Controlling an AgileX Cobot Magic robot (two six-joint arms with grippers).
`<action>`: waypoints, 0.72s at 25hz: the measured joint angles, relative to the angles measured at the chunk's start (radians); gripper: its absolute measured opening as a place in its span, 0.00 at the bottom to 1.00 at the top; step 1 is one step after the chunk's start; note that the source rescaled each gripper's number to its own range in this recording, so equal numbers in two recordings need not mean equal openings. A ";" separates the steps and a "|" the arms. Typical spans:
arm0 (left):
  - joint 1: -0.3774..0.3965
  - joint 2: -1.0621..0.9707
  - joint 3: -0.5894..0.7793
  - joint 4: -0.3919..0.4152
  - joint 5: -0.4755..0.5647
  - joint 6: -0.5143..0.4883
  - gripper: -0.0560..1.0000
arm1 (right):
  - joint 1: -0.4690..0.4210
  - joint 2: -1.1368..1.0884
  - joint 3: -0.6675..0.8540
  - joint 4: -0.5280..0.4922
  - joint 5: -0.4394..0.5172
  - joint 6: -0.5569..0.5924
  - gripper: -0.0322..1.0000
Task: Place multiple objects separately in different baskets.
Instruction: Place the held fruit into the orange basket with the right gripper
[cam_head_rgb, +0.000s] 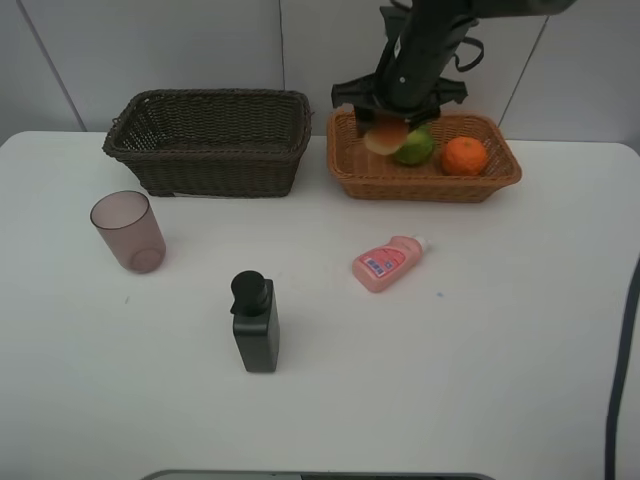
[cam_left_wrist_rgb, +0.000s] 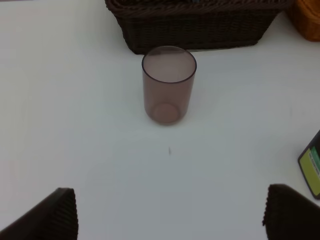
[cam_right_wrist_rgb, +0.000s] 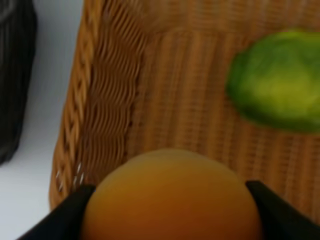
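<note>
The reddish-orange fruit (cam_head_rgb: 384, 137) hangs above the bottom of the tan basket now, so my right gripper keeps hold of it until it is lower.
My right gripper (cam_head_rgb: 385, 128) hangs over the left part of the light tan basket (cam_head_rgb: 500, 182), shut on the reddish-orange round fruit (cam_head_rgb: 384, 137); in the right wrist view that fruit (cam_right_wrist_rgb: 172, 197) sits between the black fingers above the basket floor (cam_right_wrist_rgb: 180, 95). A green oval fruit (cam_head_rgb: 415, 148) (cam_right_wrist_rgb: 277, 80) and an orange (cam_head_rgb: 464, 155) lie in the same basket. The dark brown basket (cam_head_rgb: 210, 140) stands to the left. My left gripper (cam_left_wrist_rgb: 170, 215) is open, its fingers (cam_left_wrist_rgb: 55, 215) well short of the purplish-brown cup (cam_left_wrist_rgb: 168, 84) (cam_head_rgb: 128, 231). The pink bottle (cam_head_rgb: 388, 262) lies on the table; the black pump bottle (cam_head_rgb: 255, 322) stands upright.
The white table (cam_head_rgb: 500, 350) carries everything. The dark basket's wall (cam_left_wrist_rgb: 200, 30) stands just behind the cup in the left wrist view, and the pump bottle's label edge (cam_left_wrist_rgb: 311, 167) shows at that view's side. A white wall rises behind the baskets.
</note>
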 joint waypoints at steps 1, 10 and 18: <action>0.000 0.000 0.000 0.000 0.000 0.000 0.96 | -0.010 0.000 0.000 0.000 -0.025 0.001 0.24; 0.000 0.000 0.000 0.000 0.000 0.000 0.96 | -0.037 0.056 0.000 0.014 -0.228 0.026 0.24; 0.000 0.000 0.000 0.000 0.000 0.000 0.96 | -0.037 0.134 0.000 0.016 -0.257 0.026 0.24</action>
